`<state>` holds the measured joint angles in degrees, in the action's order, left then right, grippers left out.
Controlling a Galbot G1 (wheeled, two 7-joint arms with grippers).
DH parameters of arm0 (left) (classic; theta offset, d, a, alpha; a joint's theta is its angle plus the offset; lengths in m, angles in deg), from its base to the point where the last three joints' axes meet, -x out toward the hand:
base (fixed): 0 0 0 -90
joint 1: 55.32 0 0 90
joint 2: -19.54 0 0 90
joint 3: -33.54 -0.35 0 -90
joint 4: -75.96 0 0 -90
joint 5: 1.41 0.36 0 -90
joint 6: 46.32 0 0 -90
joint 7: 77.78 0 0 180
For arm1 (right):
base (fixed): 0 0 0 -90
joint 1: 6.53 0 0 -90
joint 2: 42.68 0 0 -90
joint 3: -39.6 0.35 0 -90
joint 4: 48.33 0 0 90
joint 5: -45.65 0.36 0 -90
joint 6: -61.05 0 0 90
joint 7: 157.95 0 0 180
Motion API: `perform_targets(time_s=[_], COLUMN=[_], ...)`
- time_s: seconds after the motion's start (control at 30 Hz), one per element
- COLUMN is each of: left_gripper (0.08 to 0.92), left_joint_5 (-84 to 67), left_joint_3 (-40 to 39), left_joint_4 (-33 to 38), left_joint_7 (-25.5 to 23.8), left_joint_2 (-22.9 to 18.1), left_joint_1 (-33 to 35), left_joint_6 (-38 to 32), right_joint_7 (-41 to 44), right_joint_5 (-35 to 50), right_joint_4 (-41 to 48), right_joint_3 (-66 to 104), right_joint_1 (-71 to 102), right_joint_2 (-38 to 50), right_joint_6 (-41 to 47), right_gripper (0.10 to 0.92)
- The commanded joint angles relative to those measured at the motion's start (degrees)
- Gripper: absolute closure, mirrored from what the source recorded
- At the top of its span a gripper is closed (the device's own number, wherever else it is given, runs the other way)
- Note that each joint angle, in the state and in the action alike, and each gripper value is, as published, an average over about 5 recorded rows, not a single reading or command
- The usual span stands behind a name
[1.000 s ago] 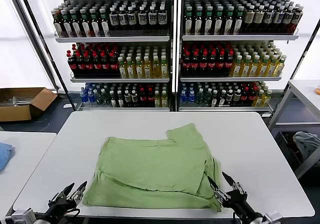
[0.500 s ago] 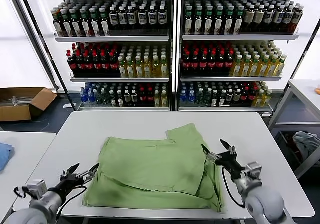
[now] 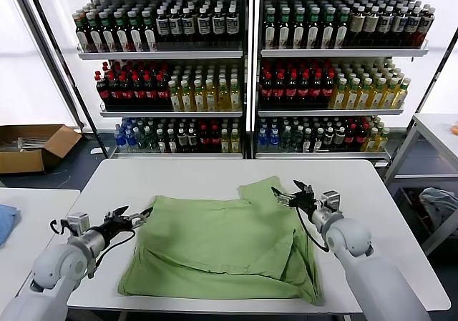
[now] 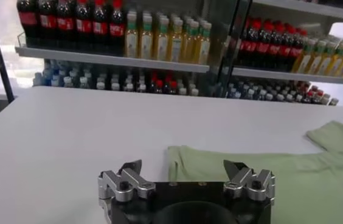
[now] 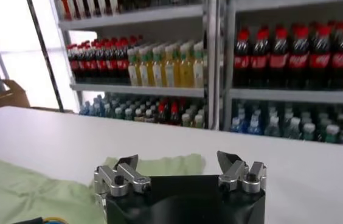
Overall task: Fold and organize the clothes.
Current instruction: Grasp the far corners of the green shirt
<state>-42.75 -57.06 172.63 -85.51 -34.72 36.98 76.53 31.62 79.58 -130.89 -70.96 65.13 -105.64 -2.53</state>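
My right gripper needs to grab the light green T-shirt by its outstretched sleeve (image 3: 262, 188) to fold it over the shirt's wide body (image 3: 207, 235).
The clothes (image 3: 222, 246), a plain light green T-shirt, lie partly folded on the white table (image 3: 179, 174), with a sleeve sticking out at the far right. My left gripper (image 3: 139, 215) hovers open at the shirt's far left corner, nothing between its fingers. In the left wrist view the gripper (image 4: 182, 165) stands just before the shirt's edge (image 4: 305, 176). At the far right sleeve my right gripper (image 3: 290, 192) is open and empty. The right wrist view shows its gripper (image 5: 177, 159) over the sleeve's end (image 5: 159, 164).
Shelves of bottles (image 3: 243, 71) stand behind the table. A cardboard box (image 3: 32, 146) sits on the floor at the left. A blue cloth (image 3: 6, 221) lies on the side table at the left. A grey-blue fabric heap (image 3: 440, 203) sits low at the right.
Both grippers have travelled from the table's front edge along the shirt's sides to its far corners. The left gripper's fingers have spread wider.
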Motion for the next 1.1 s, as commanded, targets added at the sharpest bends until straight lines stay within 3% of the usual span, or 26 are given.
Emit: perform_targets(time_s=[0.03, 0.37, 0.87, 0.93, 1.1], left_gripper=[0.177, 0.177, 0.185, 0.21, 0.348], left_joint_5=[-0.43, 1.0, 2.41, 2.43, 2.47], left_joint_3=[-9.64, -13.17, -14.41, -14.49, -15.23], left_joint_4=[-13.4, -18.76, -19.82, -19.52, -17.07], left_joint_7=[-0.7, -0.61, -0.66, -0.65, -0.44], left_joint_2=[1.9, -0.56, -1.98, -2.04, -2.15], left_joint_1=[-14.78, -18.4, -17.65, -17.33, -15.82], left_joint_6=[-0.09, -0.43, -0.07, -0.11, -0.01], right_joint_7=[1.55, 0.59, 1.51, 1.36, 0.92], right_joint_5=[3.78, 2.07, 1.4, 1.41, 1.41], right_joint_4=[10.16, 13.06, 13.08, 13.02, 13.26], right_joint_3=[-4.9, -5.87, -7.71, -7.91, -8.07], right_joint_1=[-9.3, -10.35, -9.7, -9.59, -9.5], right_joint_2=[-0.78, -2.37, -2.87, -3.1, -3.58], right_joint_6=[6.7, 6.77, 6.74, 6.73, 6.72], right_gripper=[0.203, 0.203, 0.205, 0.227, 0.379])
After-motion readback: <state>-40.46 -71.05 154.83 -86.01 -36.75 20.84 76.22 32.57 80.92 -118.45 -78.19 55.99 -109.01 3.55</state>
